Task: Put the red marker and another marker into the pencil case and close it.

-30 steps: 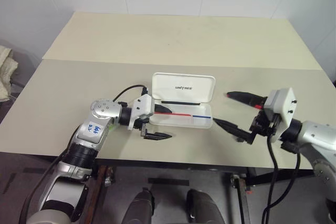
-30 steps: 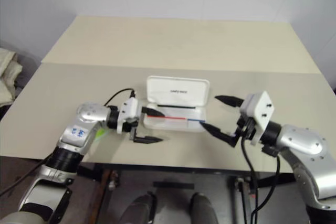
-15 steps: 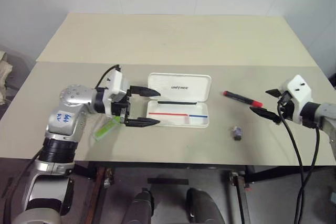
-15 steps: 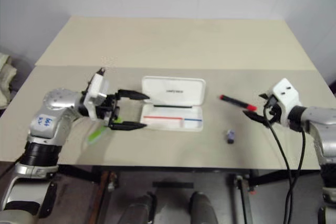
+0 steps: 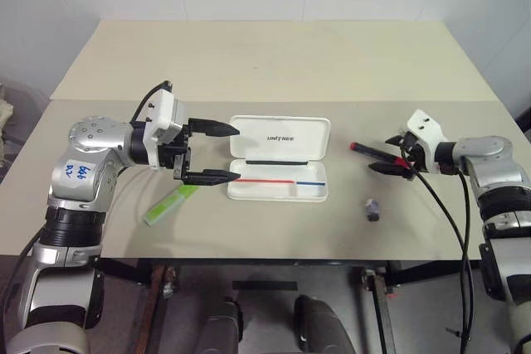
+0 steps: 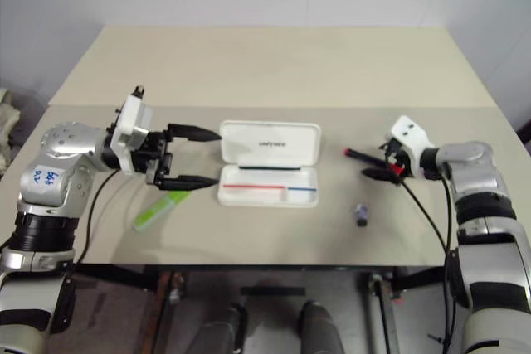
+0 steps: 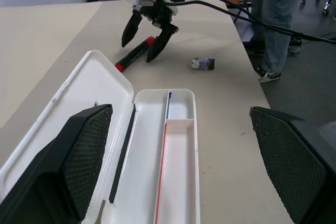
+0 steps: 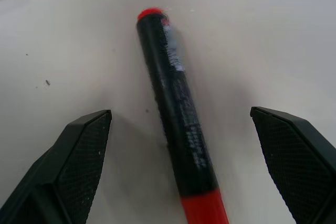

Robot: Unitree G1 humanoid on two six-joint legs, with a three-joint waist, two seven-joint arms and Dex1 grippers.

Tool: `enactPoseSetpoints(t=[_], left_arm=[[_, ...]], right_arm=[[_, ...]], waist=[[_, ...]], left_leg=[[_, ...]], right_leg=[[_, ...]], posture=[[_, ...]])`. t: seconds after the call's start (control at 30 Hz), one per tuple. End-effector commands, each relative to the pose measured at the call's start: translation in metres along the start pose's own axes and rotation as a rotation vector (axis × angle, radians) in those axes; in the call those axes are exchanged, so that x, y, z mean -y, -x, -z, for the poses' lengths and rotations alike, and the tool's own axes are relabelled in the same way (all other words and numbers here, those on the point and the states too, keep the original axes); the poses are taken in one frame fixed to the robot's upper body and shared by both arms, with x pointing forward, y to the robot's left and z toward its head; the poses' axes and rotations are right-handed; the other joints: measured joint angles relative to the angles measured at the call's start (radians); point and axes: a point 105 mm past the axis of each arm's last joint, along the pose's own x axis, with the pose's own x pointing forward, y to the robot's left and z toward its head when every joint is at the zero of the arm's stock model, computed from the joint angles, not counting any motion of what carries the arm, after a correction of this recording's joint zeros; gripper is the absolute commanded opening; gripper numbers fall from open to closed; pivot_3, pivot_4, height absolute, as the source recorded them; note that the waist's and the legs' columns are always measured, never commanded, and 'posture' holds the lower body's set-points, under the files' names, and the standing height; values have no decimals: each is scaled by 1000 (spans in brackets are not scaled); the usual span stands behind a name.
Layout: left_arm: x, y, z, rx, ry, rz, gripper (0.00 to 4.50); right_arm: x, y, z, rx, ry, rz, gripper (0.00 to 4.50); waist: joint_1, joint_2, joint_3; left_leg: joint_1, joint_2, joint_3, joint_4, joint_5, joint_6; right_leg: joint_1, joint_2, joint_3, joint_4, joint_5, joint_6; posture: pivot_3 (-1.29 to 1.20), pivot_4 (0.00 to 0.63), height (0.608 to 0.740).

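My right fingers, low around the red marker's black body (image 8: 178, 124), should close.
The white pencil case (image 5: 286, 137) lies open in the middle of the table, its tray (image 7: 178, 182) holding no marker. The red marker (image 5: 362, 148) lies flat to its right. My right gripper (image 5: 383, 155) is open and straddles the marker's right part, and the black barrel (image 8: 178, 124) runs between its fingers (image 8: 68, 171), untouched. The light green marker (image 5: 170, 205) lies left of the case, near the front edge. My left gripper (image 5: 235, 153) hangs open and empty just left of the case, above the green marker's far end.
A small dark purplish stub (image 5: 373, 209) lies in front of the red marker. The table's front edge (image 5: 274, 256) is close in front of the green marker. A person's legs (image 7: 278, 19) stand beyond the table's right side.
My right gripper swung out to the right, then came in over the red marker's right part and lowered. My left gripper drew back left from the case end and rose.
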Motion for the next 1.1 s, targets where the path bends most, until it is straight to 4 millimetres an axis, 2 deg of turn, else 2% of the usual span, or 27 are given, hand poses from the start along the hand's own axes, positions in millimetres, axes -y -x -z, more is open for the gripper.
enactPoseSetpoints(t=[0.03, 0.33, 0.37, 0.43, 0.57, 0.7, 0.8, 0.83, 0.93, 1.0, 1.07, 1.1], left_arm=[[1, 7, -15, -2, -61, -17, 4500], [2, 13, -14, -20, -61, -44, 4500], [2, 13, -14, -20, -61, -44, 4500], [2, 13, -14, -20, -61, -45, 4500], [-1, 10, 1, -23, -33, -60, 4500], [-4, 14, 8, -30, -21, -77, 4500], [-5, 14, 10, -32, -23, -78, 4500], [-5, 20, 17, -46, -7, -96, 4500], [-7, 37, 39, -92, 32, -156, 4500], [-6, 43, 47, -101, 45, -173, 4500], [-7, 44, 49, -102, 47, -174, 4500], [-6, 45, 51, -106, 52, -180, 4500]], right_arm=[[-3, 1, 18, -101, -18, -46, 3810], [-1, -1, 8, -95, 2, -54, 670], [-1, -1, 8, -95, 4, -53, 566], [-1, -1, 8, -95, 5, -53, 566], [0, -1, 2, -66, 83, -40, 566], [1, 13, -7, -33, 135, -56, 566], [1, 15, -8, -28, 138, -59, 566], [0, 27, -18, -5, 167, -77, 566], [-31, 49, -51, 72, 254, -175, 566], [-50, 49, -62, 94, 263, -196, 566], [-57, 50, -65, 96, 254, -193, 566], [-65, 46, -73, 121, 252, -199, 566]], waist=[[-1, 0, 0], [1, 0, 0], [1, 0, 0], [1, 0, 0], [0, 0, 0], [0, 0, 0], [0, 0, 0], [0, 0, 0], [2, 4, 1], [-3, 4, 2], [-5, 3, 2], [-2, 3, 2]], left_leg=[[0, 0, 0, 0, 0, 0], [2, -2, -1, 4, 0, 3], [2, -2, -1, 4, 0, 3], [3, -1, -1, 3, 0, 3], [3, -2, -1, 3, 0, 2], [2, -1, -1, 3, 1, 2], [1, -1, -1, 2, 1, 1], [1, -1, 0, 2, 1, 1], [0, -1, 0, 2, 1, 0], [0, -1, 1, 2, 0, -1], [0, 1, 3, 3, -1, -1], [0, 1, 3, 3, -2, 0]], right_leg=[[0, 0, 0, 0, 0, 0], [3, 0, 2, 3, 3, 1], [3, 0, 2, 3, 3, 1], [3, 0, 1, 4, 3, 1], [3, 0, 2, 3, 3, 1], [2, 0, 2, 4, 2, 1], [0, 0, 2, 4, 2, 1], [0, 0, 2, 3, 2, 1], [-1, 0, 3, 3, 1, 2], [-3, 0, 3, 5, -1, 2], [-4, 0, 3, 6, -2, 1], [-4, 0, 3, 6, -2, 1]], posture=[[0, 150, 740], [0, 150, 740], [0, 150, 740], [0, 150, 740], [0, 150, 740], [0, 150, 740], [0, 150, 740], [0, 150, 740], [0, 150, 740], [0, 150, 740], [0, 150, 740], [0, 150, 740]])
